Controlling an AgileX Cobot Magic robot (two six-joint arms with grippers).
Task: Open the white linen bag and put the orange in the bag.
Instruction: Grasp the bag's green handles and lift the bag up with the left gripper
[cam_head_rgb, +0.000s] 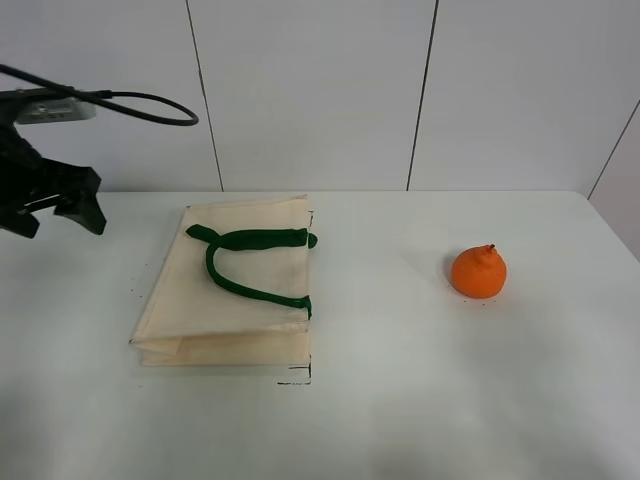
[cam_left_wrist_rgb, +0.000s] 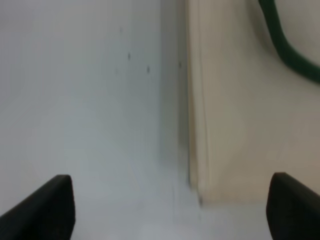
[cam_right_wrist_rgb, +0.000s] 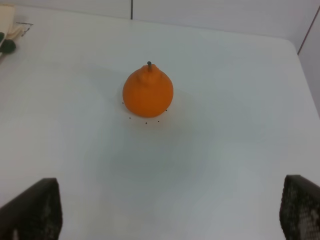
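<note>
I will next grab the white linen bag (cam_head_rgb: 200, 300) with my left gripper by its dark green handle, to open it for the orange.
The white linen bag (cam_head_rgb: 200, 300) lies flat and closed on the white table, left of centre, with its dark green handles (cam_head_rgb: 250, 240) lying on top. Its edge (cam_left_wrist_rgb: 250, 125) and a handle (cam_left_wrist_rgb: 290, 50) show in the left wrist view. The orange (cam_head_rgb: 478, 272) sits alone on the table at the right, stem end up. My left gripper (cam_head_rgb: 60, 222) is open and empty, above the table left of the bag (cam_left_wrist_rgb: 170, 210). My right gripper (cam_right_wrist_rgb: 165, 215) is open and empty, some way short of the orange (cam_right_wrist_rgb: 148, 92); it is out of the exterior high view.
The white table (cam_head_rgb: 400, 400) has its far edge against a panelled wall (cam_head_rgb: 320, 90). Small black corner marks (cam_head_rgb: 300, 378) lie by the bag's near right corner. A cable (cam_head_rgb: 140, 105) loops off the left arm.
</note>
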